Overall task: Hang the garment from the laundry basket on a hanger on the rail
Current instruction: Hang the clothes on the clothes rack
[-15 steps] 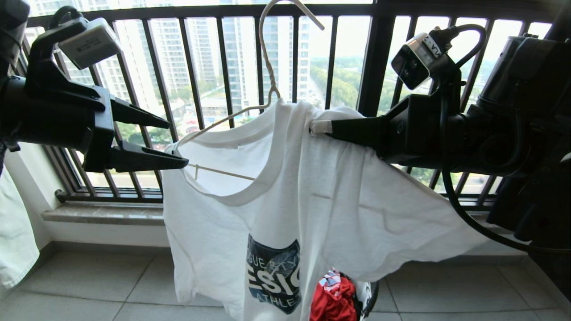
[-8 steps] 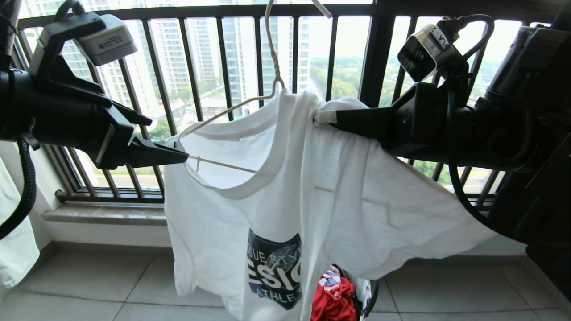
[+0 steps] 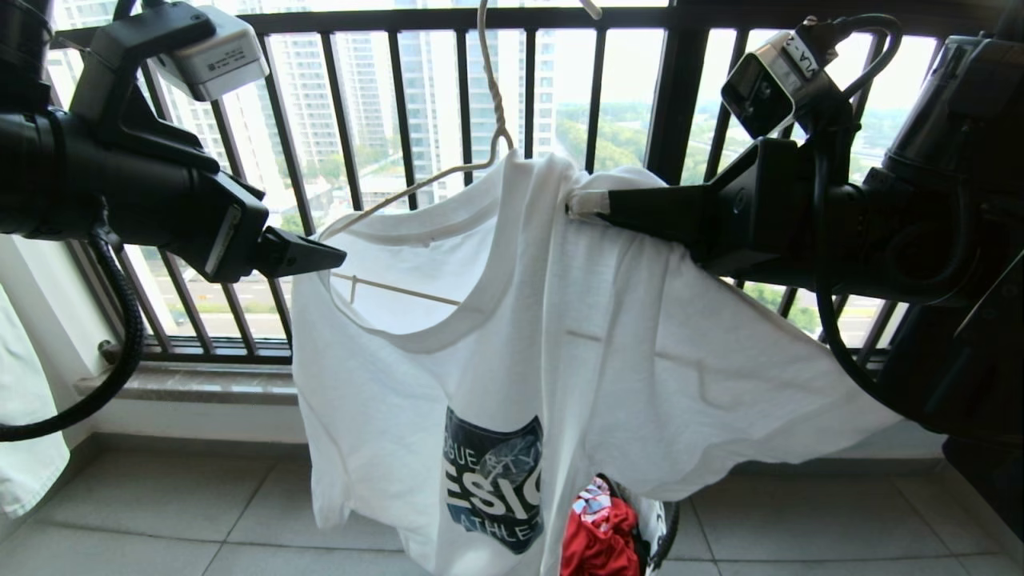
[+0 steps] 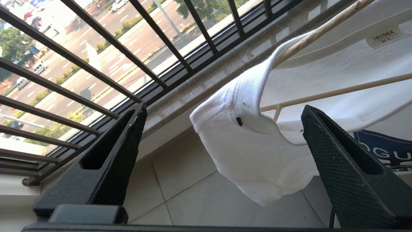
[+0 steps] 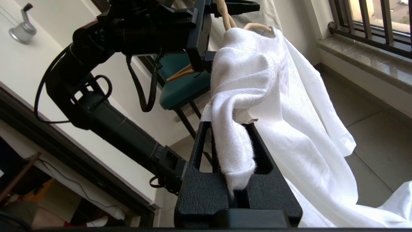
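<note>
The garment [image 3: 560,344] needs to sit on the hanger, so my left gripper will grab its collar [image 3: 328,288] beside the black mark next.
The garment [image 3: 560,344], a white T-shirt with a dark blue chest graphic, hangs half on the cream wire hanger [image 3: 496,120], whose hook runs out of the top of the head view. My right gripper [image 3: 580,204] is shut on a bunched fold of the garment's collar [image 5: 235,145] beside the hanger's neck [image 5: 225,16]. My left gripper [image 3: 332,258] is open at the garment's other shoulder. That drooping shoulder [image 4: 257,151] hangs between the left gripper's [image 4: 225,112] wide-apart fingers without touching them, and the hanger's wire [image 4: 322,29] pokes into it. The laundry basket [image 3: 660,528] shows low behind the garment. The rail is out of view.
A red cloth [image 3: 600,536] lies in the basket. The black railing [image 3: 664,96] of vertical bars and a stone sill [image 3: 192,384] stand just behind the garment. White cloth [image 3: 24,448] hangs at the far left. A teal chair [image 5: 180,83] stands behind my left arm.
My left wrist has rolled, so its two fingers now line up in the head view, and it rose slightly. The right gripper, hanger and garment have lifted a little.
</note>
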Motion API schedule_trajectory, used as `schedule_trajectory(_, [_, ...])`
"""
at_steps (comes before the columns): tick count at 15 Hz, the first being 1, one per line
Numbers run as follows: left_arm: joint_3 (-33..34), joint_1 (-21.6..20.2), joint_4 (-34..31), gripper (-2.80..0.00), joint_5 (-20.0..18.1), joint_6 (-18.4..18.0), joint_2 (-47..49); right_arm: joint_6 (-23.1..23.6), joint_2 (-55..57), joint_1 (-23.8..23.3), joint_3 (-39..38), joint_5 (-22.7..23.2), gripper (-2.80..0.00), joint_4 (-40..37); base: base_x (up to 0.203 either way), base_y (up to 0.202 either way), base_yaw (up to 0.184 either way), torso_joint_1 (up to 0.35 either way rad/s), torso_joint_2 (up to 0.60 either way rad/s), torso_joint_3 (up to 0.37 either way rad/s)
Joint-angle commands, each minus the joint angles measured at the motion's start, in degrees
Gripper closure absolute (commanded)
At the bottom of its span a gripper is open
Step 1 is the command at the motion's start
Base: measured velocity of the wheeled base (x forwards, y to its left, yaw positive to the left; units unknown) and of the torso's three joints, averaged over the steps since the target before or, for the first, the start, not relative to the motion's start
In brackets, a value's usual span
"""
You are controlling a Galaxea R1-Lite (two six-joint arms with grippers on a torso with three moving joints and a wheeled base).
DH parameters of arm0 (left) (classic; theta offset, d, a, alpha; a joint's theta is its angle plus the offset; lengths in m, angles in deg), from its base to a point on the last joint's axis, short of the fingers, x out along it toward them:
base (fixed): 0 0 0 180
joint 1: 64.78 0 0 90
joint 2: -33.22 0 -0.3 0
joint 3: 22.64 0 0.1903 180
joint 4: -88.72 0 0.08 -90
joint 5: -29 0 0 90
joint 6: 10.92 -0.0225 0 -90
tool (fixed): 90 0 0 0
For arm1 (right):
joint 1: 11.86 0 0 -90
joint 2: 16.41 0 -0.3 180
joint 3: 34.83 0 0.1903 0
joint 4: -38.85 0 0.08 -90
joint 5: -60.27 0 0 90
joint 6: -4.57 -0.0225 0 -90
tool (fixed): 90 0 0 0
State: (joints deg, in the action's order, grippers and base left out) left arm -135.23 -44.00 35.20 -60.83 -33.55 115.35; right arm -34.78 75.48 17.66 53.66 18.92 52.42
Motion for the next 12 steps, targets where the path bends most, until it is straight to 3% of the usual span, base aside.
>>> schedule_trajectory(1, [0.10,0.05,-0.16,-2.80,1.24,-0.14,1.19,-0.20,-0.05,0.02,0.00,0.30,0.00,0.24,0.000,0.000,0.000,0.000,0.00,0.000])
schedule_trajectory(4, [0.10,0.05,-0.10,-2.80,1.33,-0.23,1.30,-0.20,0.04,0.02,0.00,0.30,0.00,0.24,0.000,0.000,0.000,0.000,0.00,0.000])
schedule_trajectory(5, [0.10,0.05,-0.16,0.00,1.33,-0.31,1.28,-0.20,0.04,0.02,0.00,0.30,0.00,0.24,0.000,0.000,0.000,0.000,0.00,0.000])
schedule_trajectory(12, [0.10,-0.04,-0.07,0.00,1.33,-0.05,2.11,-0.20,-0.13,0.02,-0.07,0.30,0.00,0.24,0.000,0.000,0.000,0.000,0.00,0.000])
